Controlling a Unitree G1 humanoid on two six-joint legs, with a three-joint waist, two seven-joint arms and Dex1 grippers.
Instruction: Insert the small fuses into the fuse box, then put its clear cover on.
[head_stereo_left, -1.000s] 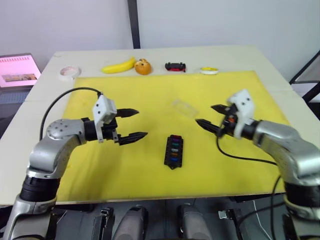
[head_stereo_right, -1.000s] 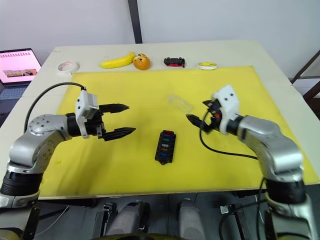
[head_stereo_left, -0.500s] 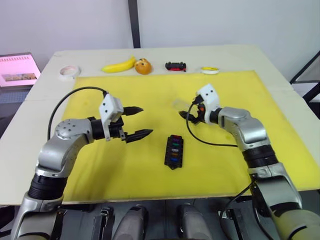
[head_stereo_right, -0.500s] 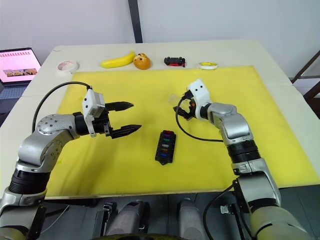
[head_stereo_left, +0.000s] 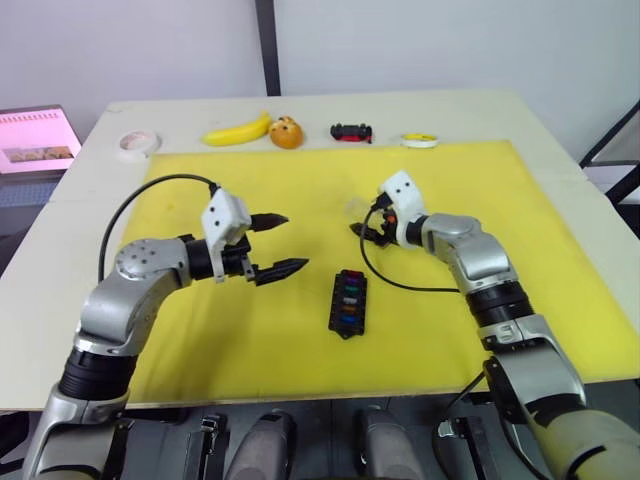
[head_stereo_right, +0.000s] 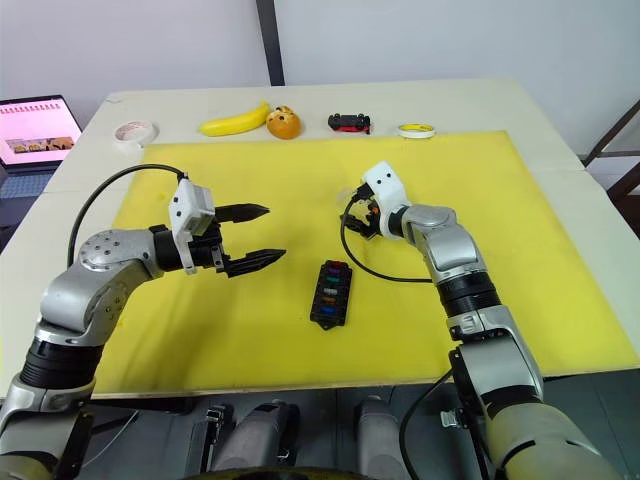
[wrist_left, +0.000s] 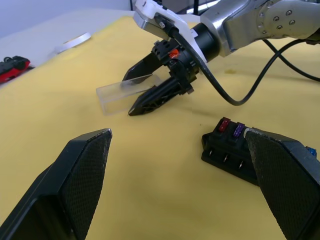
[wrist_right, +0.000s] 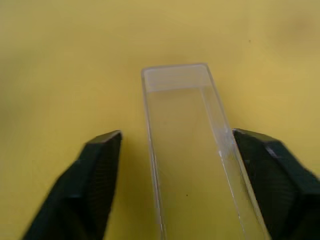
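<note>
Next, my right gripper grabs the long sides of the clear cover, to close up the fuse box (head_stereo_left: 347, 303).
The black fuse box (head_stereo_left: 347, 303) lies on the yellow mat (head_stereo_left: 200, 330), and a row of coloured small fuses (head_stereo_left: 348, 294) sits in its slots; red and purple ones (wrist_left: 229, 128) show at one end. The clear cover (wrist_right: 185, 150) lies flat on the mat just beyond the box. My right gripper (wrist_right: 176, 133) is open, with one finger on each side of the cover and a gap only to the left one. In the left wrist view the cover (wrist_left: 122, 95) rests between those black fingers. My left gripper (head_stereo_left: 293, 242) hovers open to the left of the box, holding nothing.
Along the table's far edge lie a white tape roll (head_stereo_left: 138, 144), a banana (head_stereo_left: 238, 131), a small orange object (head_stereo_left: 286, 133), a black-and-red toy car (head_stereo_left: 351, 131) and a yellow tape roll (head_stereo_left: 418, 140). A pink screen (head_stereo_left: 35, 140) stands off the table at far left.
My right gripper has swung left across the mat to the clear cover and now straddles it. My left gripper has drifted slightly right, still open.
</note>
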